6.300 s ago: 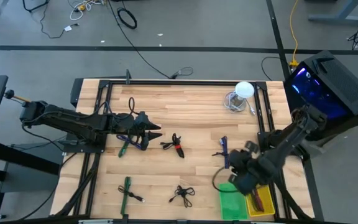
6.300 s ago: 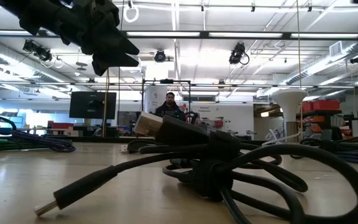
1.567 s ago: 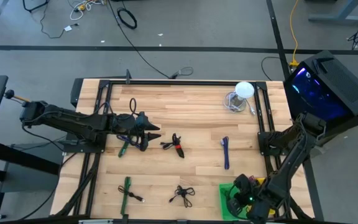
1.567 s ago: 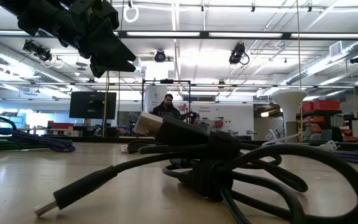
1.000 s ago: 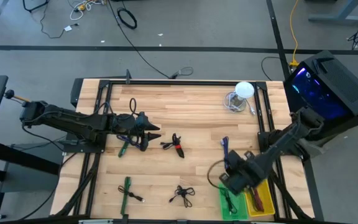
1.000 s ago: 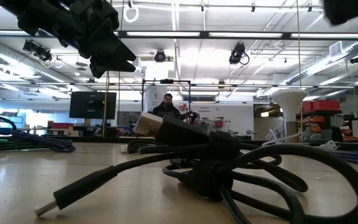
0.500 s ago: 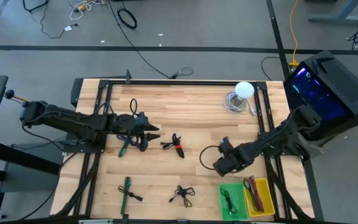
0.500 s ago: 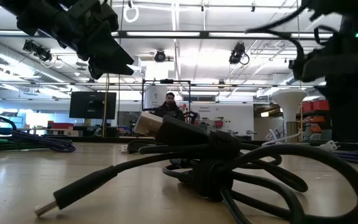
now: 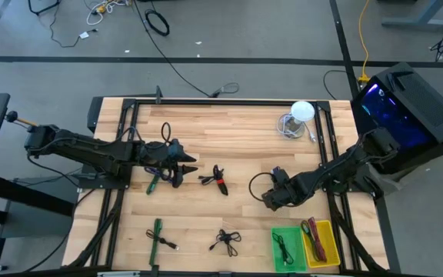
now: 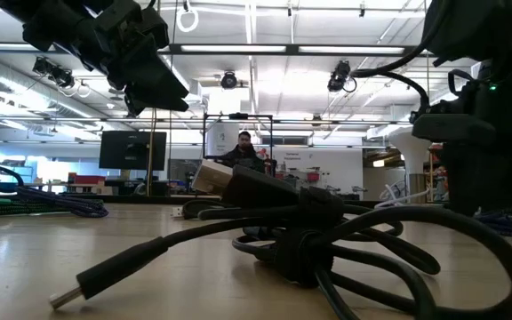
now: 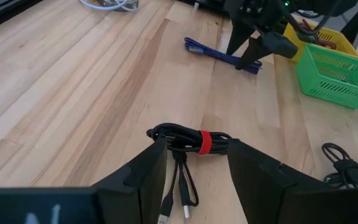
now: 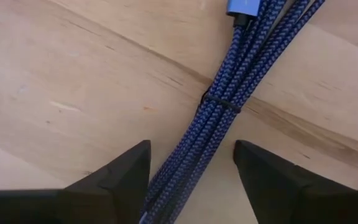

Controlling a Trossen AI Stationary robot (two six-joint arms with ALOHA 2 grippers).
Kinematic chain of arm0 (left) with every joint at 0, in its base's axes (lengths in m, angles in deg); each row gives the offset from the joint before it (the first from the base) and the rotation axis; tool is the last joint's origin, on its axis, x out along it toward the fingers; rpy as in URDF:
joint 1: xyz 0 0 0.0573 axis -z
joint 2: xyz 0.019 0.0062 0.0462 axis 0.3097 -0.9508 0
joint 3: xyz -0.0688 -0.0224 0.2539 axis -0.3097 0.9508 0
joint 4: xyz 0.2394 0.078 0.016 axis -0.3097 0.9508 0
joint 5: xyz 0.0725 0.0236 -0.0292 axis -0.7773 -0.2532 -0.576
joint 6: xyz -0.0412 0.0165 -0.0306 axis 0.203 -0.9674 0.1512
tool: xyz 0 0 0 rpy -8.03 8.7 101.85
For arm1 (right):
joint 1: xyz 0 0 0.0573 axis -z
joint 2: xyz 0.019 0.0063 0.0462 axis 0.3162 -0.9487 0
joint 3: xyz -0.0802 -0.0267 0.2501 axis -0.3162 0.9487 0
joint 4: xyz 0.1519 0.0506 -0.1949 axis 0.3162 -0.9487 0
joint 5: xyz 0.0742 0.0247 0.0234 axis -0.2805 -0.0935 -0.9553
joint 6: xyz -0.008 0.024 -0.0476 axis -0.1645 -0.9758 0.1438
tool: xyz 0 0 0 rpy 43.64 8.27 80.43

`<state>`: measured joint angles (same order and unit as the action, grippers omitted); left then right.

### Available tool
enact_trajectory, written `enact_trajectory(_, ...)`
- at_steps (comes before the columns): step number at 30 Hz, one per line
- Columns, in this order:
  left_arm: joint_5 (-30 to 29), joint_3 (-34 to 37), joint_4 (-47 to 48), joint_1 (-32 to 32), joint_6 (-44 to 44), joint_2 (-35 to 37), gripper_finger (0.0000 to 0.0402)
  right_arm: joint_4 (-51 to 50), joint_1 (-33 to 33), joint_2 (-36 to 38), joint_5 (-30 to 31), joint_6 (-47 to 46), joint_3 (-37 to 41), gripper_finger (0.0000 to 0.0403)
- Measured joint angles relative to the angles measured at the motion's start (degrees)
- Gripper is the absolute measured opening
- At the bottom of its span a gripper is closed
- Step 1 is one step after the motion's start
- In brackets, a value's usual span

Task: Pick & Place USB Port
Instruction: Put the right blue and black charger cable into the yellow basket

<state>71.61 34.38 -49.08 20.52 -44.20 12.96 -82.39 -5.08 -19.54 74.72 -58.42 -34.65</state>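
I will grab the blue cable bundle (image 12: 224, 102) with my right gripper by its braided part beside the black tie, so that it can go in the yellow basket.
A blue braided USB cable bundle (image 12: 224, 102) lies flat on the wooden table (image 9: 237, 131), tied round its middle. My right gripper (image 12: 191, 146) is low over it, open, one finger on each side of the bundle without touching it; in the high view the right gripper (image 9: 271, 198) covers most of the blue cable (image 9: 278, 172). My left gripper (image 9: 187, 163) hovers open over the table's left half, facing a black cable with a red tie (image 11: 191, 142). The black cable with the red tie (image 9: 218, 180) rests flat on the wood.
A green basket (image 9: 287, 248) holding a black cable and a yellow basket (image 9: 321, 240) holding red things stand at the near right edge. A green cable (image 9: 157, 235) and a black cable (image 9: 225, 240) lie near the front. A white lamp (image 9: 298, 114) stands far right.
My right gripper has left the space over the green basket and moved toward the far edge and somewhat left, coming down over the blue cable, with its fingers now on either side of it. The left arm has kept still.
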Motion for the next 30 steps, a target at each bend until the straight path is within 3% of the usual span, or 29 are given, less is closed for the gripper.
enact_trajectory(4, -0.1, 0.0, 0.0, 0.0, -0.1, 0.0, 0.0177, -0.5, 0.6, 0.0, -1.1, 0.4, 0.6, 0.0188)
enact_trajectory(10, -0.1, 0.0, 0.0, 0.0, -0.8, 0.0, 0.0177, -2.1, 0.8, 0.1, -1.4, 1.3, 1.2, 0.0025)
enact_trajectory(16, -0.1, 0.0, 0.0, 0.0, -0.8, 0.0, 0.0177, -4.1, 0.9, 1.2, -3.7, 4.9, -1.1, 0.0009)
enact_trajectory(23, -0.2, 0.0, -0.1, 0.0, -0.7, 0.0, 0.0177, -16.2, -0.5, 5.6, -4.2, 6.7, -10.3, 0.0005)
enact_trajectory(30, -0.2, 0.0, 0.0, 0.0, -0.4, 0.0, 0.0177, -29.4, -7.9, 7.9, -2.5, -0.3, -21.1, 0.0004)
